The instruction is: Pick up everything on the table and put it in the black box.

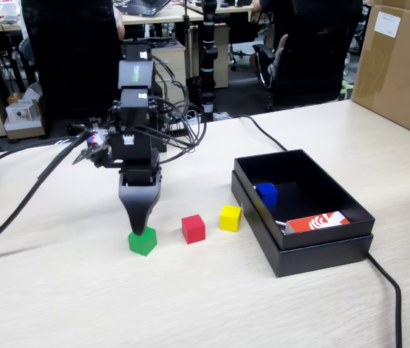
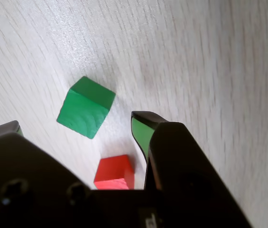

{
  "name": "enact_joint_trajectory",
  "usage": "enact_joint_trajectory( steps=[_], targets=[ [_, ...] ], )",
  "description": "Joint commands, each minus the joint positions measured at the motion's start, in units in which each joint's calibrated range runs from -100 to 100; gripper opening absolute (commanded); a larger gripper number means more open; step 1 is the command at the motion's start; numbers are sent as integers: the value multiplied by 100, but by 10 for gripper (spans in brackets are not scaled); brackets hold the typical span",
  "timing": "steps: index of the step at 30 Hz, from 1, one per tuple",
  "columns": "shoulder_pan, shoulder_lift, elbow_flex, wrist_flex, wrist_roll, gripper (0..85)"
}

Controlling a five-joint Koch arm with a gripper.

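The green cube (image 1: 142,241) needs to go in the black box, so my gripper should next hold the green cube by its opposite sides.
The green cube (image 1: 142,241) sits on the beige table (image 1: 59,290), with the red cube (image 1: 193,228) and the yellow cube (image 1: 230,217) in a row to its right. The blue cube (image 1: 266,193) lies inside the black box (image 1: 313,255). My gripper (image 1: 141,226) points straight down, its tips just above the green cube. In the wrist view my gripper (image 2: 77,122) is open and empty. The green cube (image 2: 85,107) lies between and just ahead of the jaws, and the red cube (image 2: 115,171) is nearer the wrist.
A red-and-white card (image 1: 319,221) lies in the black box beside the blue cube. A brown cardboard carton (image 1: 400,65) stands at the back right. Black cables (image 1: 16,210) run over the table on the left, and another cable (image 1: 390,290) passes right of the box.
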Motion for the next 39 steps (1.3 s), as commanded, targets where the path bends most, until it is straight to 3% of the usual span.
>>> enact_joint_trajectory(
  steps=[1, 7, 10, 12, 15, 22, 30, 34, 39],
  targets=[
    [-68, 173, 551, 38, 0, 465],
    [-63, 621, 777, 38, 15, 444],
    [-49, 782, 841, 38, 34, 388],
    [-44, 828, 859, 38, 44, 318],
    [-39, 713, 823, 30, 78, 140],
    [181, -1066, 369, -161, 68, 138],
    [1265, -3246, 233, -385, 127, 140],
    [1958, -3039, 533, -385, 308, 140],
    [2359, -2156, 886, -385, 508, 140]
  ],
)
